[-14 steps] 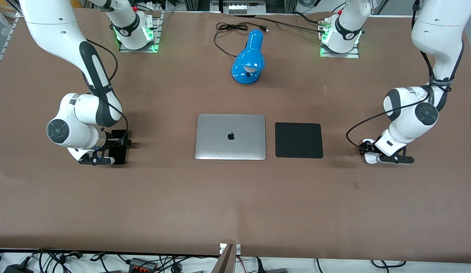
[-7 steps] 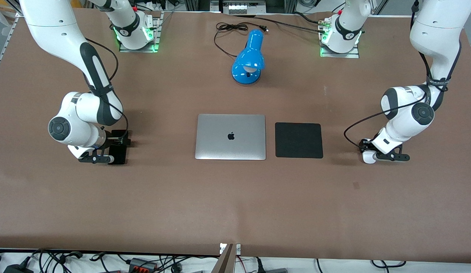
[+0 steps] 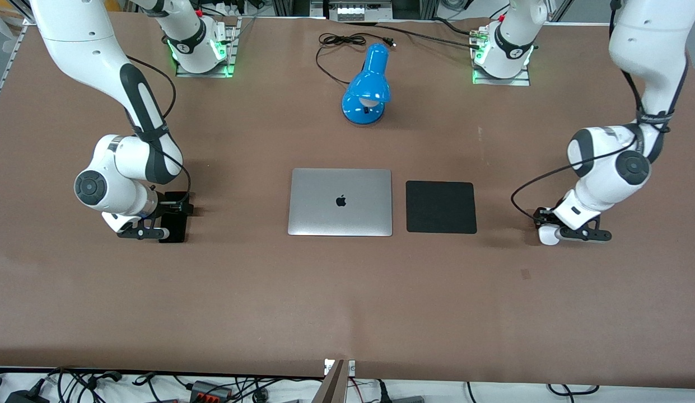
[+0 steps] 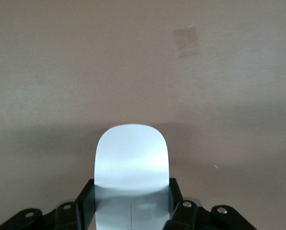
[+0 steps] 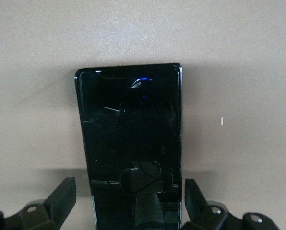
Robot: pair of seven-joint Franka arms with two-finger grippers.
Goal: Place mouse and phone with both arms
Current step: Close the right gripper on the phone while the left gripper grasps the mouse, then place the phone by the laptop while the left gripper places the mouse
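My right gripper is about to grab the black phone (image 3: 179, 226) by its long side edges. I will then put the phone beside the silver laptop (image 3: 340, 202).
The white oval mouse (image 3: 546, 237) lies near the left arm's end of the table. My left gripper (image 3: 549, 230) is low over it. In the left wrist view the mouse (image 4: 131, 153) sits between the black fingers (image 4: 84, 203), which press on both its sides; the left gripper (image 4: 131, 212) is shut on it. The black phone (image 3: 179, 226) lies flat near the right arm's end. My right gripper (image 3: 171, 223) is low over it. In the right wrist view the phone (image 5: 128, 120) lies between the spread fingers (image 5: 64, 196) of the right gripper (image 5: 128, 201), with bare table showing beside it.
A closed silver laptop (image 3: 340, 201) lies at the table's middle, with a black square mouse pad (image 3: 441, 207) beside it toward the left arm's end. A blue desk lamp (image 3: 367, 89) with a black cord (image 3: 341, 42) stands farther from the front camera.
The left arm's wrist swayed a little toward the mouse pad and back again. The right arm's wrist crept slightly toward the laptop. The phone stays where it was; the mouse shifts slightly with my left gripper.
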